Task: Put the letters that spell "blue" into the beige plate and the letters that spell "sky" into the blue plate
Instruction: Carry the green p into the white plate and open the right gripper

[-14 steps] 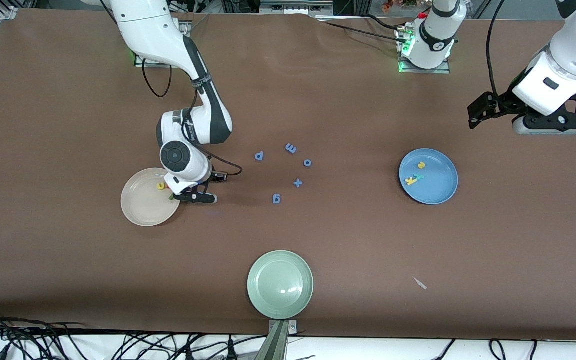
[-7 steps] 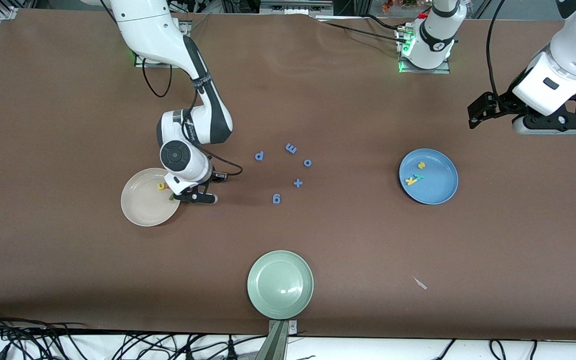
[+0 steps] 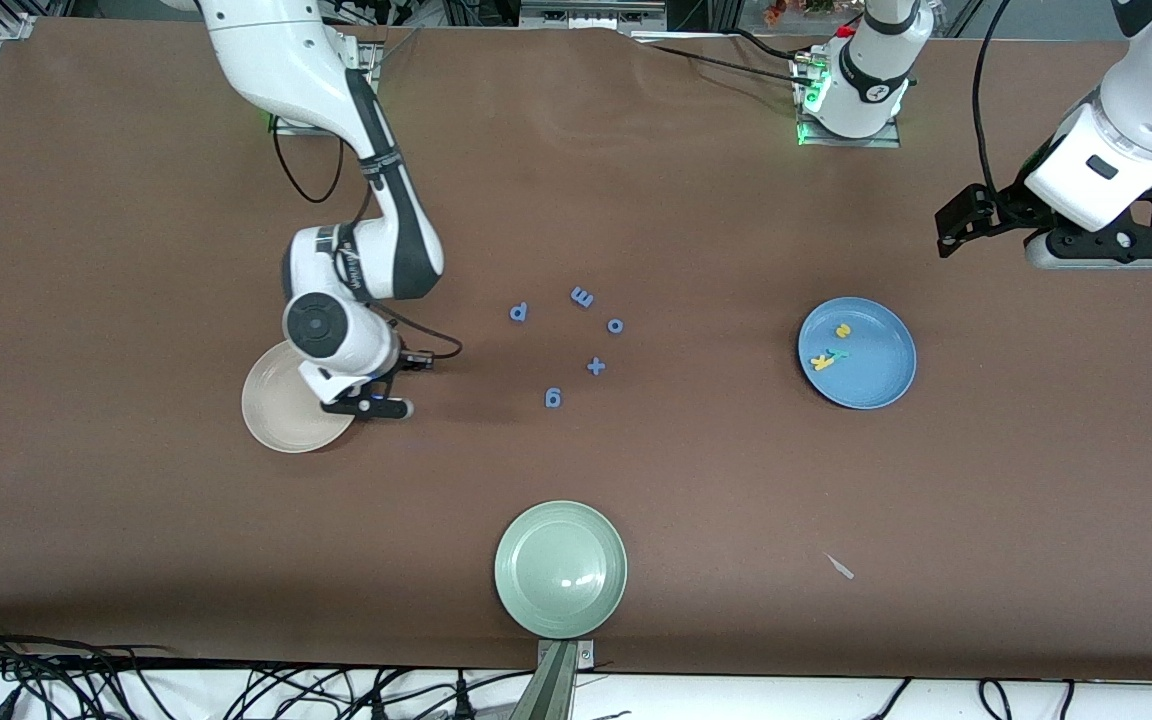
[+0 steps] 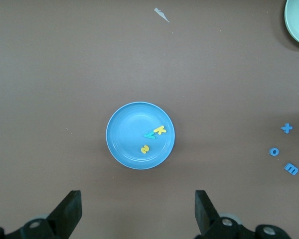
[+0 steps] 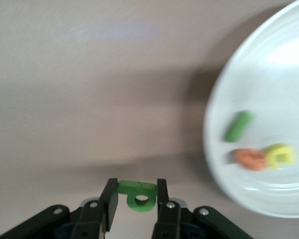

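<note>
The green "b" is outside the beige plate's rim (image 5: 209,124); my right gripper must move it over the plate before releasing.
My right gripper (image 3: 368,405) hangs at the rim of the beige plate (image 3: 271,415), shut on the green "p (image 5: 139,195)". In the right wrist view the beige plate (image 5: 269,74) holds the dark green "l" (image 5: 239,126), the orange "e" (image 5: 250,159) and the yellow "u" (image 5: 281,155); the front view hides them under the arm. The blue plate (image 3: 881,380) carries the yellow "s" (image 3: 843,330), yellow "k" (image 3: 821,362) and teal "y" (image 3: 838,354). My left gripper (image 4: 138,209) waits open above the table by the blue plate (image 4: 124,124).
Several all-blue letters lie mid-table, among them a "p" (image 3: 519,312), an "m" (image 3: 582,297) and a "+" (image 3: 595,366). A pale green plate (image 3: 560,568) sits near the front edge. A small paper scrap (image 3: 841,567) lies toward the left arm's end.
The right arm has swung toward its own end of the table, and its hand now covers the letters in the beige plate in the front view. The left arm has not moved.
</note>
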Controlling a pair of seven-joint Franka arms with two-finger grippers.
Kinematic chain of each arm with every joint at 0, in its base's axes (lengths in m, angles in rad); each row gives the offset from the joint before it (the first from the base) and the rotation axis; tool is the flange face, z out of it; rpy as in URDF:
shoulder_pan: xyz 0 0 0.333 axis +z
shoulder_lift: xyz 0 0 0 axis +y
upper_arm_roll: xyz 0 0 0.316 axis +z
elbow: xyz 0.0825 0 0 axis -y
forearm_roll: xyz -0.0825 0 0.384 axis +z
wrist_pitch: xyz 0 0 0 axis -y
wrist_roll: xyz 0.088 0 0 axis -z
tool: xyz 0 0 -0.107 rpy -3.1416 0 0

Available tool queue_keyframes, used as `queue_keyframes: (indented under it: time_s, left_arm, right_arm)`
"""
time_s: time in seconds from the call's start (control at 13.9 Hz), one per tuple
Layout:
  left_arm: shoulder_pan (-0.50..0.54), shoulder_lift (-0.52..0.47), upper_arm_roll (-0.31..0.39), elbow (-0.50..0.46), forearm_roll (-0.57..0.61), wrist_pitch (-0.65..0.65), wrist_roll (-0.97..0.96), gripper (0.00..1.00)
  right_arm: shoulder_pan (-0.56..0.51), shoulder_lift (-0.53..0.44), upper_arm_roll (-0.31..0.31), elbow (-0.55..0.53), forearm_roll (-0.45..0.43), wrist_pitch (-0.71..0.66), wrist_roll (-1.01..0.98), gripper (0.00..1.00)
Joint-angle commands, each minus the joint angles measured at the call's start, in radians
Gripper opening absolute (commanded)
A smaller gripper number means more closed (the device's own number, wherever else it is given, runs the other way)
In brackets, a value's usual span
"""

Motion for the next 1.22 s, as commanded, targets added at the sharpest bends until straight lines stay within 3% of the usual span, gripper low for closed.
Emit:
queue_keyframes:
  time_s: [0.0, 0.22, 0.36, 0.43, 0.5, 1.15]
  left_arm:
    - [-0.004, -0.009, -0.001, 0.006, -0.012, -0.015, 0.011, 1.0]
    - [-0.005, -0.009, -0.002, 0.006, -0.012, -0.015, 0.011, 1.0]
    - [-0.007, -0.009, -0.002, 0.006, -0.012, -0.015, 0.009, 1.0]
    - [-0.007, -0.009, -0.004, 0.006, -0.012, -0.015, 0.009, 1.0]
    - [-0.007, -0.009, -0.004, 0.006, -0.012, -0.015, 0.009, 1.0]
    - [-0.007, -0.009, -0.002, 0.006, -0.012, -0.015, 0.011, 1.0]
  right_arm:
    - [-0.005, -0.01, -0.089, 0.018, 0.008, -0.085, -0.189, 0.31]
    - [-0.007, -0.01, -0.129, 0.01, 0.015, -0.117, -0.269, 0.35]
    - [-0.008, -0.01, -0.129, 0.009, 0.018, -0.117, -0.264, 0.48]
    - [-0.013, -0.009, -0.129, 0.007, 0.02, -0.119, -0.261, 0.61]
    - [-0.019, -0.009, -0.128, 0.006, 0.021, -0.123, -0.263, 0.63]
    - [-0.019, -0.012, -0.134, 0.055, 0.02, -0.152, -0.268, 0.65]
